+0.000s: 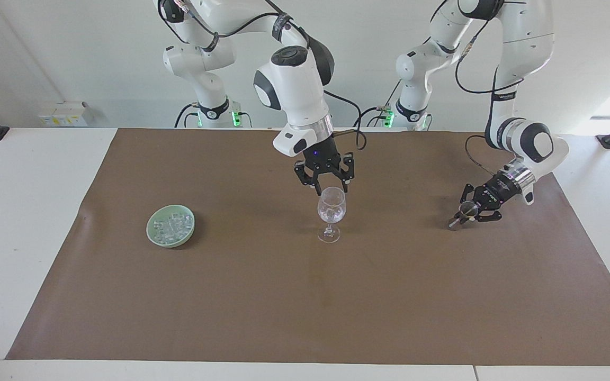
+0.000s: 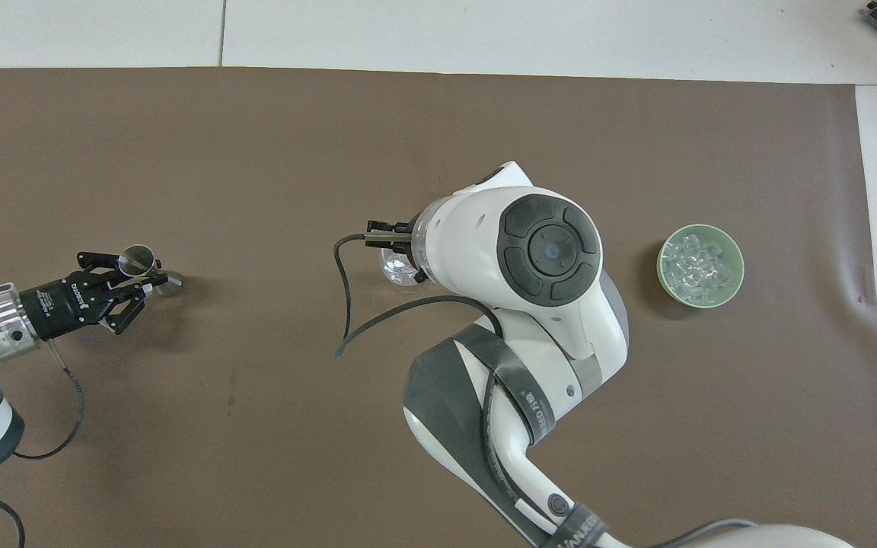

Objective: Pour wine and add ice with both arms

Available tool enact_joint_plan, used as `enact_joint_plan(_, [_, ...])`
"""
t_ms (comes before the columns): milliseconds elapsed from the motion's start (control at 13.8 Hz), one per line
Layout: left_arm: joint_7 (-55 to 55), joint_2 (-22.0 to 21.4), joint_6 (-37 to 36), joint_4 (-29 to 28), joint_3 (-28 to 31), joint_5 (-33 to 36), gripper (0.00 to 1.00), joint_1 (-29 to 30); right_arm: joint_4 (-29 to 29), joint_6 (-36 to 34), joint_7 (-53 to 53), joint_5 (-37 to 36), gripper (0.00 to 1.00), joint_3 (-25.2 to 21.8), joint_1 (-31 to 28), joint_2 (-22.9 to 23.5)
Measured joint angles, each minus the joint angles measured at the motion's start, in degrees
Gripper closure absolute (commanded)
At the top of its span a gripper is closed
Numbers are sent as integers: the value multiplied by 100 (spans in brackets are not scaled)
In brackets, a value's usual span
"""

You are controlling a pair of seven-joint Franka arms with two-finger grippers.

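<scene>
The metal jigger's (image 2: 136,261) base is down at the brown mat in the overhead view. The jigger would stand, so my left gripper opens now.
A clear wine glass (image 1: 331,211) stands upright at the mat's middle, with something clear in its bowl. My right gripper (image 1: 330,189) hangs just above its rim, open, with nothing between its fingers. In the overhead view the right arm's wrist covers that gripper and most of the glass (image 2: 395,275). The ice (image 1: 170,224) is heaped in a pale green dish (image 1: 152,236) toward the right arm's end; the overhead view shows the ice (image 2: 700,263) too. My left gripper (image 1: 465,215) is low over the mat toward the left arm's end, shut on a small metal jigger (image 2: 136,261). No wine is in view.
A brown mat (image 1: 305,307) covers most of the white table (image 1: 24,222). A black cable (image 2: 343,304) loops from the right wrist above the mat beside the glass. Bare mat stretches from the glass and dish out to the table's edge farthest from the robots.
</scene>
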Motion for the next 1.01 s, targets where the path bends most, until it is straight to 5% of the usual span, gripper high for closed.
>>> enact_joint_plan(72, [16, 19, 17, 0, 0, 0, 77, 0, 1, 0, 0, 0, 0, -12, -21, 0])
enact_joint_plan(144, [61, 31, 38, 0, 0, 0, 71, -1, 2, -21, 0, -1, 0, -17, -48, -2])
enact_joint_plan(578, [220, 43, 129, -11, -3, -3, 69, -2, 22, -1052, -38, -12, 0, -47, -580, -590])
enact_joint_plan(650, [226, 43, 133, -13, -3, -3, 51, -2, 5, -1281, -118, -14, 0, -50, -730, -787])
enact_joint_plan(722, [227, 43, 134, -14, -2, -3, 6, -2, -12, -1576, -248, -15, 0, -50, -883, -988])
enact_joint_plan(1011, [251, 43, 117, -14, 4, -8, 0, 15, -87, -2556, -745, -17, 0, -60, -1427, -1627])
